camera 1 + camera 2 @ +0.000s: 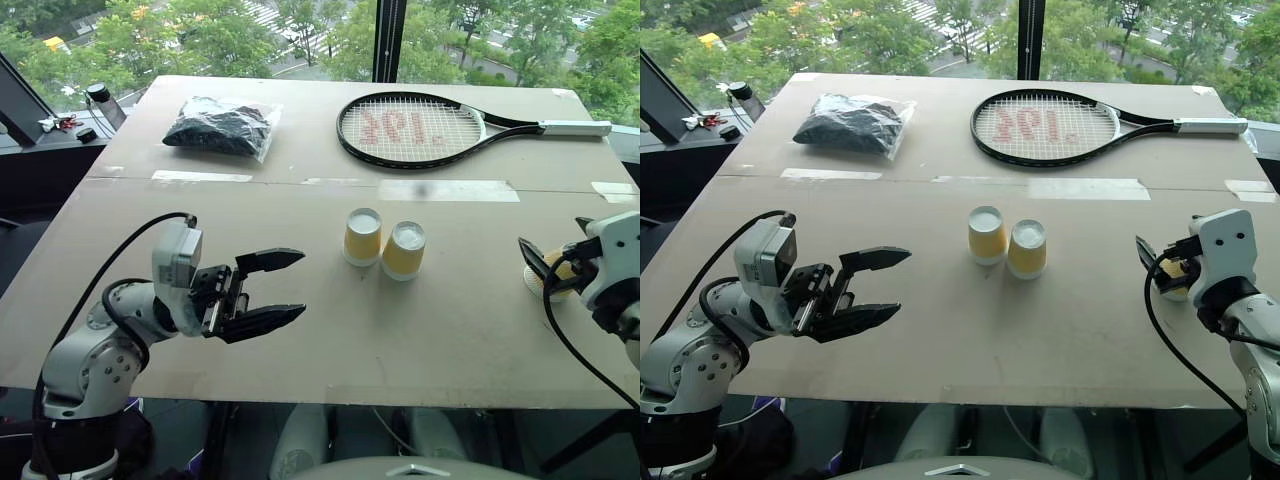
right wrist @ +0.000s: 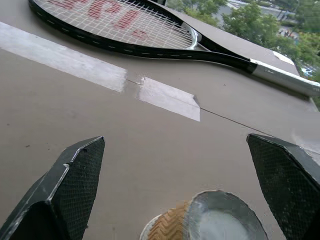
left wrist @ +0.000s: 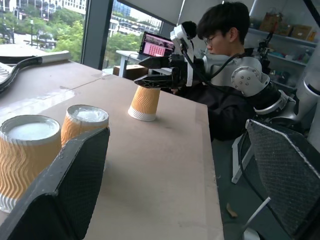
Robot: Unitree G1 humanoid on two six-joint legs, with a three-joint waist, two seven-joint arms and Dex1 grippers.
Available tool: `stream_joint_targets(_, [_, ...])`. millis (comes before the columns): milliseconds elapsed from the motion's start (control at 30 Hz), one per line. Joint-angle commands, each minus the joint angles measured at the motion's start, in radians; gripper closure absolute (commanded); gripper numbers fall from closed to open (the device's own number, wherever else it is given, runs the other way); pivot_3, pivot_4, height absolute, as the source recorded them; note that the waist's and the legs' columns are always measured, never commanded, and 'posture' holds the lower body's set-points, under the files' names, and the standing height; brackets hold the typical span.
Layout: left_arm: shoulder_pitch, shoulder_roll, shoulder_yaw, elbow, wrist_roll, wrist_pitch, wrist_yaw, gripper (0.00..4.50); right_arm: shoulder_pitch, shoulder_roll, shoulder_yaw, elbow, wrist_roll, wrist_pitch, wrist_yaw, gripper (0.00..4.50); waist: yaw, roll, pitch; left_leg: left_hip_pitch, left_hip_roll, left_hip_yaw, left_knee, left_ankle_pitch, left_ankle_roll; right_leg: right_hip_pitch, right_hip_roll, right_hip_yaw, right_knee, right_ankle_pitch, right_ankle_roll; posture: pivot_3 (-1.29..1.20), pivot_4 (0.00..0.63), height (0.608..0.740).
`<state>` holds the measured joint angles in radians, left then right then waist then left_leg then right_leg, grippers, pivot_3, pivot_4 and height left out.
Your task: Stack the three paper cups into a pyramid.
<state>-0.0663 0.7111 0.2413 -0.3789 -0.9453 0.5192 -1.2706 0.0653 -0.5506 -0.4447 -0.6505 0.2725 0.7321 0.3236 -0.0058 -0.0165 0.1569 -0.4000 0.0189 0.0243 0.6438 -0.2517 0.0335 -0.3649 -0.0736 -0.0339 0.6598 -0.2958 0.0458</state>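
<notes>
My right gripper would miss now and must lower first: its fingertips are above the cup's top (image 2: 224, 226).
Two paper cups stand upside down, side by side and touching, in the middle of the table: one (image 1: 362, 236) on the left, the other (image 1: 404, 250) on the right. A third cup (image 3: 144, 102) stands upside down near the table's right edge, partly hidden by my right gripper (image 2: 175, 140). That gripper is open, its fingers spread on either side of this cup (image 2: 210, 222) without gripping it. My left gripper (image 1: 272, 290) is open and empty, pointing right, a hand's width left of the pair. No pyramid stands.
A tennis racket (image 1: 430, 130) lies at the back right, and a black bundle in a clear bag (image 1: 222, 127) at the back left. Tape strips (image 1: 448, 190) cross the table's middle. A person (image 3: 225, 30) sits beyond the table's right edge.
</notes>
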Motion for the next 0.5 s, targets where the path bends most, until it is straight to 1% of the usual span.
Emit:
stream_joint_targets(33, [-0.015, 0.019, 0.008, 0.004, -0.018, 0.002, -0.037, 0.00, 0.017, 0.030, -0.046, 0.017, -0.028, -0.016, -0.055, 0.01, -0.002, 0.000, 0.000, 0.000, 0.001, 0.000, 0.000, 0.000, 0.000, 0.000, 0.001, 0.000, 0.000, 0.000, 0.000, 0.00, 0.150, 0.740])
stream_joint_targets(267, [-0.028, 0.032, 0.007, -0.006, -0.020, -0.002, -0.069, 0.00, 0.041, 0.092, -0.056, 0.026, 0.007, 0.027, -0.074, 0.01, -0.004, 0.001, 0.000, 0.000, 0.001, 0.001, 0.000, 0.000, 0.000, 0.000, 0.001, 0.002, 0.000, 0.000, 0.000, 0.00, 0.150, 0.740])
stream_joint_targets(500, [-0.054, 0.023, -0.014, -0.033, -0.019, 0.006, -0.042, 0.00, 0.025, 0.151, -0.082, 0.064, 0.042, 0.034, -0.113, 0.01, -0.003, 0.001, 0.000, 0.000, 0.001, 0.001, 0.000, 0.000, 0.000, 0.000, 0.001, 0.002, 0.000, 0.000, 0.000, 0.00, 0.150, 0.740])
